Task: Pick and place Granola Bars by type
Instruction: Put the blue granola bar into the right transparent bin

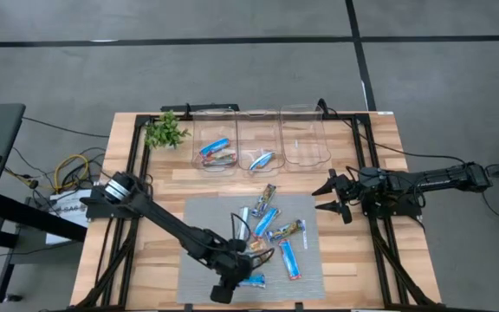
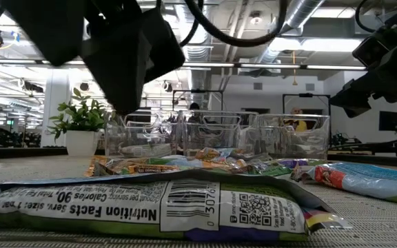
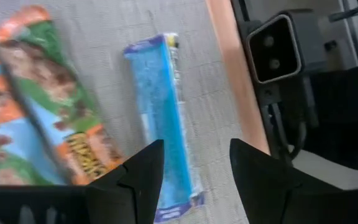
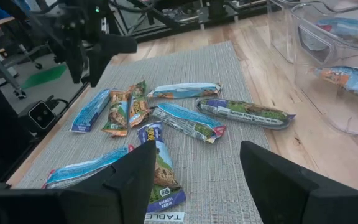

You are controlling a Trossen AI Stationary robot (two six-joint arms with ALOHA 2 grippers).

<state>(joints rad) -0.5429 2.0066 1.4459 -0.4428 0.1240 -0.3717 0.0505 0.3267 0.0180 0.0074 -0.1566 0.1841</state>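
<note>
The left gripper isn't ready to close yet, as its fingers are above the blue bar (image 1: pixel 251 280) on the grey mat (image 1: pixel 202 221). It should go lower first, then close on the bar.
Several granola bars lie loose on the grey mat (image 1: pixel 202 221). A bright blue bar (image 1: pixel 251 280) (image 3: pixel 163 118) lies flat near the mat's near edge, with orange and green bars (image 3: pixel 67 124) beside it. My left gripper (image 1: pixel 235 277) (image 3: pixel 194 152) is open and hovers over the blue bar, one finger on either side of it; the right wrist view shows the left gripper (image 4: pixel 95 59) above the blue bar (image 4: pixel 92 111). My right gripper (image 1: pixel 327 198) (image 4: pixel 197 152) is open and waits at the mat's right edge, above the table.
Three clear bins stand in a row at the far side: the left bin (image 1: pixel 215 146) holds blue and red bars, the middle bin (image 1: pixel 260 147) holds a bar, and the right bin (image 1: pixel 306 139) looks bare. A small green plant (image 1: pixel 165 132) stands left of them. The low-view camera (image 3: pixel 275 50) sits just off the mat's near edge.
</note>
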